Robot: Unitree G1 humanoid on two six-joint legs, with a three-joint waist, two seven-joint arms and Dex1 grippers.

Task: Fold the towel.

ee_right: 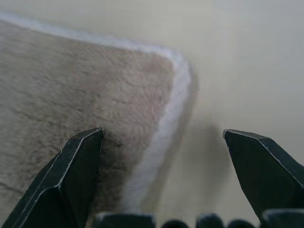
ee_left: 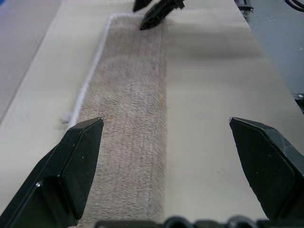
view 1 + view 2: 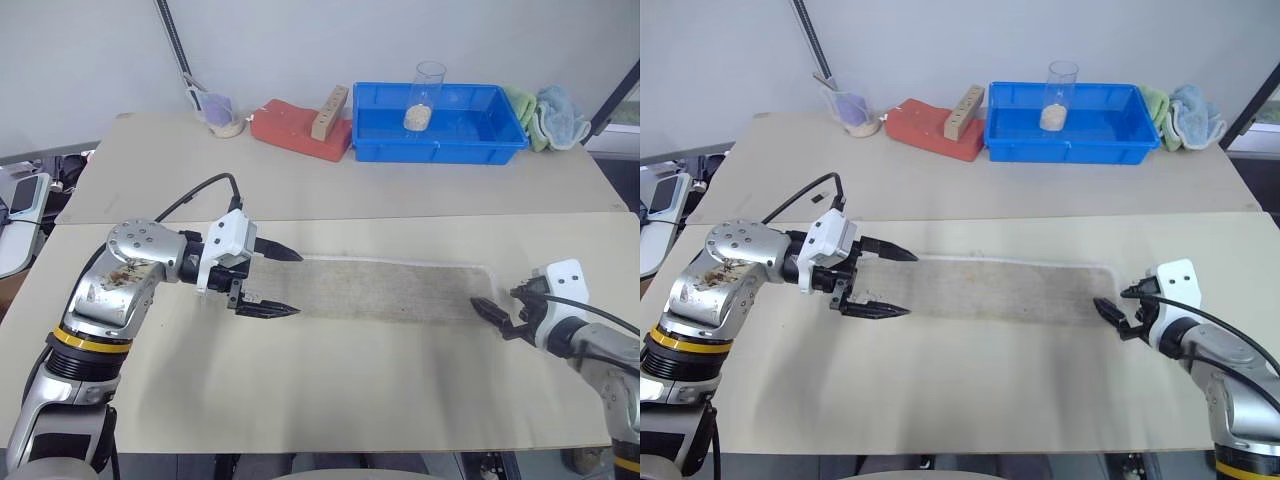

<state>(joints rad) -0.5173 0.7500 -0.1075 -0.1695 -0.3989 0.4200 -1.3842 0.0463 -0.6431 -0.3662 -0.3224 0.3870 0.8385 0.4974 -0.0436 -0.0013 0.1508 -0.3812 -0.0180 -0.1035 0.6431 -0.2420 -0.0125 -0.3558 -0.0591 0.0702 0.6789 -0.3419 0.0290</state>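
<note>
The robot's right gripper will next pinch the towel by its white end edge (image 3: 489,285) to fold the towel's long strip (image 3: 390,290).
The towel (image 3: 390,290) lies flat on the table as a long, narrow beige-grey strip with white piping along its far edge. At its left end hovers my left gripper (image 3: 275,282), open, fingers pointing right along the strip with nothing between them. My right gripper (image 3: 490,312) stands open at the towel's right end, holding nothing. In the left wrist view the towel (image 2: 128,118) runs away between the fingers (image 2: 80,156) toward the right gripper (image 2: 156,12). The right wrist view shows the towel's piped corner (image 1: 175,71) just beyond the open fingers.
At the back of the table stand a blue bin (image 3: 438,125) holding a clear cup, a red block (image 3: 300,130) with a wooden piece, a small cup (image 3: 222,115), and bunched green and light blue cloths (image 3: 548,115). A seam crosses the table (image 3: 350,400) behind the towel.
</note>
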